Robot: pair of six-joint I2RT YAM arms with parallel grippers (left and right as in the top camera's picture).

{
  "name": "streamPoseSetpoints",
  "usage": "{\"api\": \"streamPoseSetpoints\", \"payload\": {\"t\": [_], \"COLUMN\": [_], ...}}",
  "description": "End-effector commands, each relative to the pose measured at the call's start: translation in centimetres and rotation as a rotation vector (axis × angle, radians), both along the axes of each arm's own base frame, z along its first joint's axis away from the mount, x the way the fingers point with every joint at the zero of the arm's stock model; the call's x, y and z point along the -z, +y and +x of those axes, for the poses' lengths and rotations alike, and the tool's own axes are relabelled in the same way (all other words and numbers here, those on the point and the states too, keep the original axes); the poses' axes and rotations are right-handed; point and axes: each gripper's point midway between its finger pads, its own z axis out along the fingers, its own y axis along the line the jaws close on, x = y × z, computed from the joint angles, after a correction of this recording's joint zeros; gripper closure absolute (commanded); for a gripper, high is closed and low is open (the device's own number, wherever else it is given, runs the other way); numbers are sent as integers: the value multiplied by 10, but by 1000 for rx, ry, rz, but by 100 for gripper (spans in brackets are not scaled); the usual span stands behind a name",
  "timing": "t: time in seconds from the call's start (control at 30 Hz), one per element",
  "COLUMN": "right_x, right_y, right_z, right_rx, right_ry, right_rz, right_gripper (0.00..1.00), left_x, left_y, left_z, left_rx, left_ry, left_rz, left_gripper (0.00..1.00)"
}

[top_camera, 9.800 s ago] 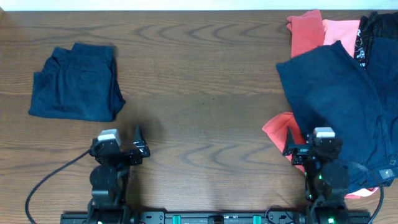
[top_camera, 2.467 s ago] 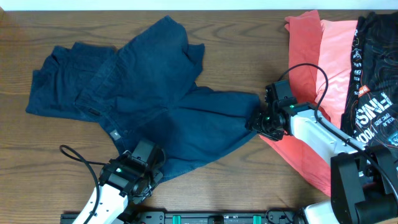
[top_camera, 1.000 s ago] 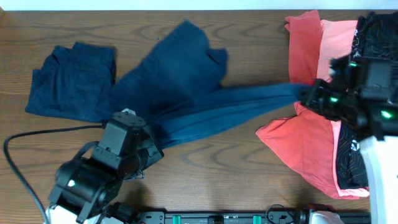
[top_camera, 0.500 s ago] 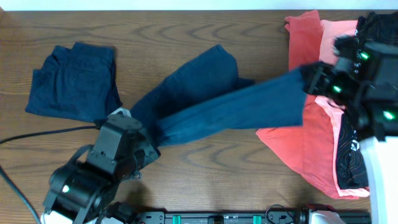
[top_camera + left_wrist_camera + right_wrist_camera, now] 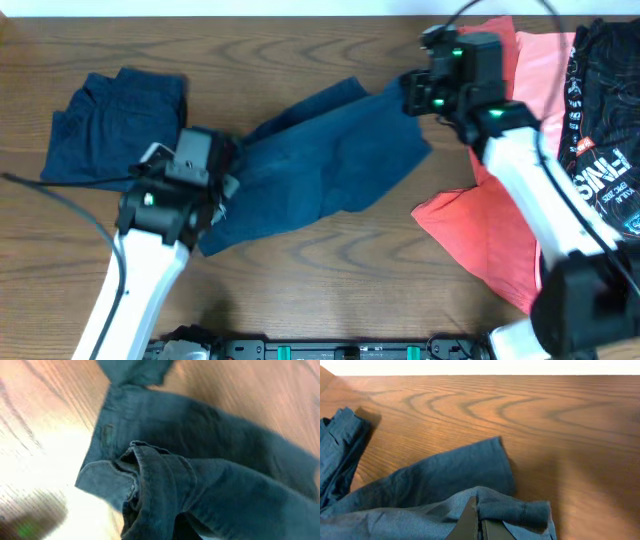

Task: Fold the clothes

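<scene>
I will bring the trousers (image 5: 320, 165) down before I open my right gripper, because the hem (image 5: 412, 138) in my fingers is still raised above the wooden tabletop.
A dark navy pair of trousers (image 5: 320, 165) hangs stretched across the middle of the table between my two grippers. My left gripper (image 5: 220, 178) is shut on its left end; in the left wrist view the bunched waistband (image 5: 150, 490) fills the bottom and hides the fingers. My right gripper (image 5: 408, 95) is shut on the right end, and its dark fingertips (image 5: 479, 527) pinch a fold of the hem (image 5: 520, 510). A second navy piece (image 5: 120, 130) lies folded at the far left. Coral-pink shirts (image 5: 500, 230) and a black printed shirt (image 5: 605, 150) lie at the right.
The right arm (image 5: 540, 200) reaches diagonally over the coral-pink shirts. The left arm (image 5: 140, 260) and its cable (image 5: 60, 185) cross the front left of the wooden table (image 5: 330, 290). The table's back edge (image 5: 250, 17) runs along the top.
Both grippers have carried the navy trousers toward the back: the right gripper moved left and away from the shirt pile, the left gripper moved back toward the folded piece. The cloth now hangs slacker.
</scene>
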Motion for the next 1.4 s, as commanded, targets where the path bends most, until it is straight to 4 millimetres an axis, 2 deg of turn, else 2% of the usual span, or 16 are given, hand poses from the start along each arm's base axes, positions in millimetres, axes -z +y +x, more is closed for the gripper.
{"api": "streamPoseSetpoints", "payload": {"t": [0.0, 0.1, 0.17, 0.2, 0.23, 0.27, 0.3, 0.4, 0.5, 0.6, 0.73, 0.9, 0.97, 1.1, 1.23, 1.37], "right_x": [16, 43, 58, 64, 68, 72, 74, 70, 63, 63, 88, 141, 161, 187, 198, 205], "right_y": [16, 24, 29, 30, 32, 33, 34, 31, 24, 20, 23, 25, 24, 18, -20, -64], "right_z": [12, 18, 19, 21, 22, 23, 23, 21, 20, 10, -11, -35, -42, -52, -62, -86], "right_rx": [-10, 7, 9, 9, 6, 2, 1, 4, 16, 15, -32, -73, -76, -72, 49, 183], "right_ry": [-9, 37, 65, 71, 74, 76, 78, 81, 81, 121, 216, 369, 423, 500, 568, 680], "right_rz": [-26, -16, -12, -12, -11, -9, -10, -11, -11, -18, -78, -166, -183, -210, -347, -503], "right_gripper": [99, 99, 98, 92, 81, 57, 47, 1, 1, 1, 1, 46, 50, 49, 48, 47], "left_x": [14, 35, 49, 54, 60, 65, 68, 71, 67, 66, 75, 108, 122, 143, 150, 151], "left_y": [34, 43, 45, 46, 47, 48, 49, 53, 56, 55, 55, 38, 32, 31, 31, 24], "left_z": [7, 10, 11, 12, 12, 12, 12, 10, -1, -21, -35, -32, -30, -38, -42, -39], "left_rx": [-146, -184, -197, -201, -206, -208, -205, -171, -171, -171, -169, -48, -2, 4, 7, 37], "left_ry": [44, 120, 176, 194, 216, 235, 250, 276, 307, 374, 432, 427, 420, 432, 441, 434], "left_rz": [64, 52, 43, 42, 45, 48, 52, 54, 55, 47, 50, -30, -57, -62, -62, -101], "left_gripper": [93, 83, 65, 55, 44, 27, 20, 13, 11, 2, 2, 2, 2, 2, 2, 2]}}
